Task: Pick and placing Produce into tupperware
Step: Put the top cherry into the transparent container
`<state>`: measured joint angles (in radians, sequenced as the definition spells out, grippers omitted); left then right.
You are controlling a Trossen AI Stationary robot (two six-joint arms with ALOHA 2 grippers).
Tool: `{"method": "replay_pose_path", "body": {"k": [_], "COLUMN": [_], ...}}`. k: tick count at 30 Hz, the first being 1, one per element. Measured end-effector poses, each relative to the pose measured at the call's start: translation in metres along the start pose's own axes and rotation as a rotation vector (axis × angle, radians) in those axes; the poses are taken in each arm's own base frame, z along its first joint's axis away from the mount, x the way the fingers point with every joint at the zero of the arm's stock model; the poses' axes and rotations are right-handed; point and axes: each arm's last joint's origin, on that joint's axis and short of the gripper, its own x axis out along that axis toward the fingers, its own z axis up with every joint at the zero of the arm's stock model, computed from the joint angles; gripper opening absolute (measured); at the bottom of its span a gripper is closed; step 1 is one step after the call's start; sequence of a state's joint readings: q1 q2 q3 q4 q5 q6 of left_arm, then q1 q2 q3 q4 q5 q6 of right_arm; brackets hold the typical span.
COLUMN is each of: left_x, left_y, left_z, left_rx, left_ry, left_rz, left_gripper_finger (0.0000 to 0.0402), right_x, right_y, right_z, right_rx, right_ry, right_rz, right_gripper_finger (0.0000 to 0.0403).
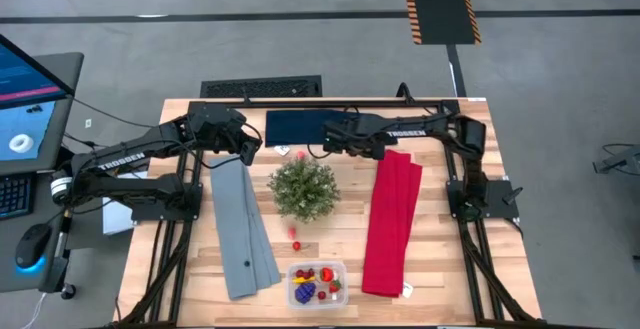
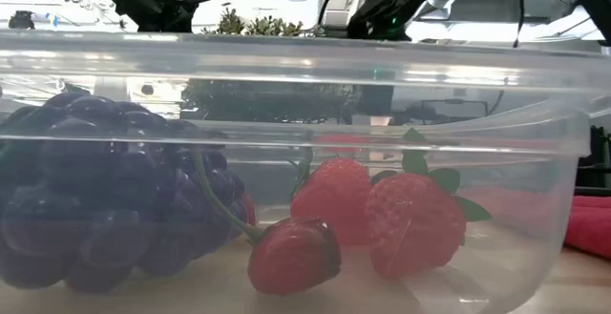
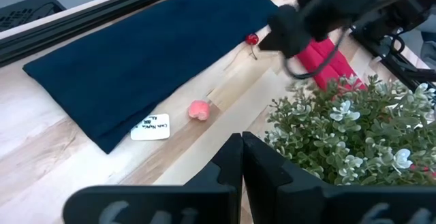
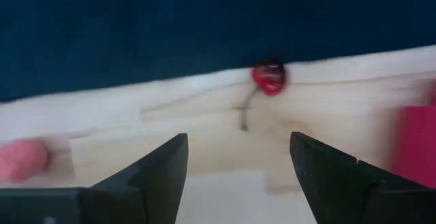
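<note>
My right gripper grabs the cherry by its thin stem (image 4: 246,109) next, to bring it into the tupperware.
A red cherry (image 4: 269,77) with a thin stem lies on the wood at the edge of the navy cloth (image 1: 298,126). My right gripper (image 4: 238,159) hangs open just above it, fingers pointing down, touching nothing; the left wrist view shows it over the cherry (image 3: 252,39). A pink piece (image 3: 199,109) lies nearby beside a white tag (image 3: 151,126). The clear tupperware (image 1: 317,284) stands at the near edge and holds purple grapes (image 2: 95,199) and strawberries (image 2: 410,223). Two small red pieces (image 1: 295,239) lie loose between the plant and the tupperware. My left gripper (image 3: 242,146) waits shut at the far left, holding nothing.
A bushy green potted plant (image 1: 303,187) stands mid-table, close to both grippers. A folded grey cloth (image 1: 243,229) lies at its left and a folded red cloth (image 1: 392,224) at its right. Bare wood shows between the plant and the tupperware.
</note>
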<state>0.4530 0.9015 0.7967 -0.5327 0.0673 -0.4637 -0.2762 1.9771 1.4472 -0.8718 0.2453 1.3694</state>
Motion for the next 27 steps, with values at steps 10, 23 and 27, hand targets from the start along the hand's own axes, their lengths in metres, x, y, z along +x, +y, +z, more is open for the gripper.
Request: {"method": "replay_pose_path", "body": {"k": [10, 23, 27], "left_x": [0.0, 0.0, 0.0], "left_y": [0.0, 0.0, 0.0], "left_z": [0.0, 0.0, 0.0], "left_rx": [0.0, 0.0, 0.0], "left_ry": [0.002, 0.0, 0.0], "left_rz": [0.001, 0.0, 0.0], "left_gripper_finger": [0.0, 0.0, 0.0], "right_x": [0.026, 0.047, 0.046], "right_y": [-0.001, 0.0, 0.0], "right_z": [0.006, 0.004, 0.006], "right_rx": [-0.015, -0.035, -0.03], "right_ry": [0.062, 0.103, 0.098], "right_rz": [-0.052, -0.076, -0.071], "right_gripper_finger": [0.0269, 0.0268, 0.0268]}}
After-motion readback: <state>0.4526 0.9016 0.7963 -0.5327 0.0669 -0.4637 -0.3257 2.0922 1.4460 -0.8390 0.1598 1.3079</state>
